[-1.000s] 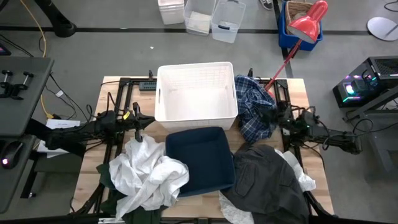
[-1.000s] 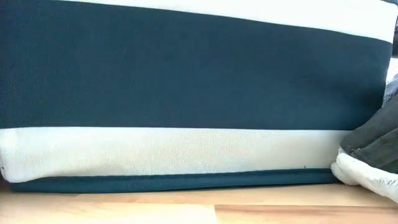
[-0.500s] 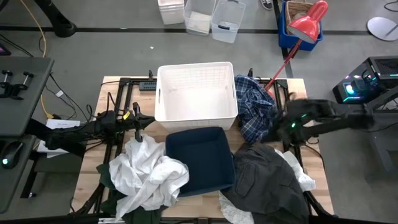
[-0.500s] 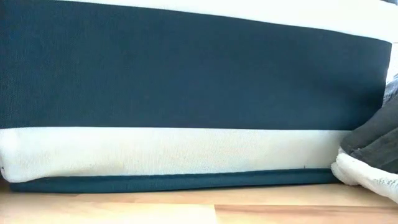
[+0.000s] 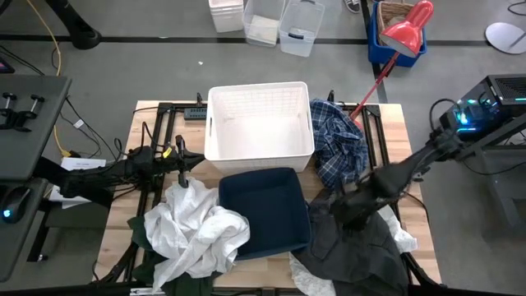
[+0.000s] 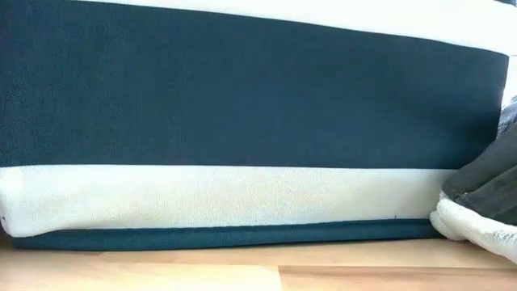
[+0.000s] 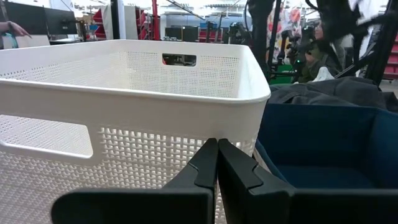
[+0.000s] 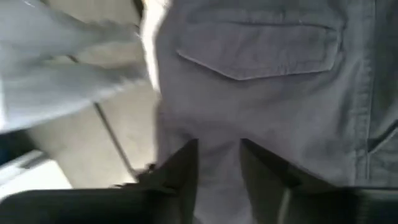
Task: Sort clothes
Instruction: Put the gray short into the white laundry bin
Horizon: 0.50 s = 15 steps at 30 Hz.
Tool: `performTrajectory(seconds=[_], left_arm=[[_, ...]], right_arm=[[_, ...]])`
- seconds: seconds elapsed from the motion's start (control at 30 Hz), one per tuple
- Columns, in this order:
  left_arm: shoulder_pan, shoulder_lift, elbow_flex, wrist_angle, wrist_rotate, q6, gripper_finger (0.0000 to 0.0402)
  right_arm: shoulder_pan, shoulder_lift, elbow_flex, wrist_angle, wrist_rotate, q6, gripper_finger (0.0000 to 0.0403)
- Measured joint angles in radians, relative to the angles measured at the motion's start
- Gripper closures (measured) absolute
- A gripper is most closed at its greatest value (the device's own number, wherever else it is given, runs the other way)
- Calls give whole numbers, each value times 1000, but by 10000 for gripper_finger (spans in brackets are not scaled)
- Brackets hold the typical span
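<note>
My right gripper needs to pinch a fold of the garment's cloth next, to sort the dark grey garment (image 5: 353, 242) into the white slatted basket (image 5: 259, 119).
The clothes lie around two containers. A blue-and-white plaid shirt (image 5: 339, 148) is heaped against the right wall of the white slatted basket (image 5: 259, 119). A white garment (image 5: 197, 230) lies over a dark green one (image 5: 144, 247) at the near left. A dark grey garment (image 5: 353, 242) lies at the near right on white cloth (image 5: 400, 237). My right gripper (image 5: 347, 215) hangs over the grey garment (image 8: 261, 74), fingers open. My left gripper (image 7: 217, 149) is shut, level, pointing at the basket (image 7: 130, 81) from the table's left.
The navy bin (image 5: 263, 210) stands between the two heaps, and its striped wall (image 6: 242, 105) fills the low view. A red lamp (image 5: 404, 31) leans in at the far right corner. Dark frame rails run along the table's left and right sides.
My right arm has swung from the table's right edge beside the plaid shirt toward the near edge and the left, and has ended over the dark grey garment. The clothes lie as before.
</note>
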Motion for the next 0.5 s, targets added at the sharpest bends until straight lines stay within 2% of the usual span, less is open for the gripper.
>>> performTrajectory(seconds=[0.13,0.27,0.5], left_arm=[[0,0,0,0,0,0,401],[0,0,0,0,0,0,401],[0,0,0,0,0,0,401]], right_arm=[[44,94,-10,-1,26,-36,212],[83,168,-10,0,87,-62,173],[148,267,-10,-120,337,39,157]])
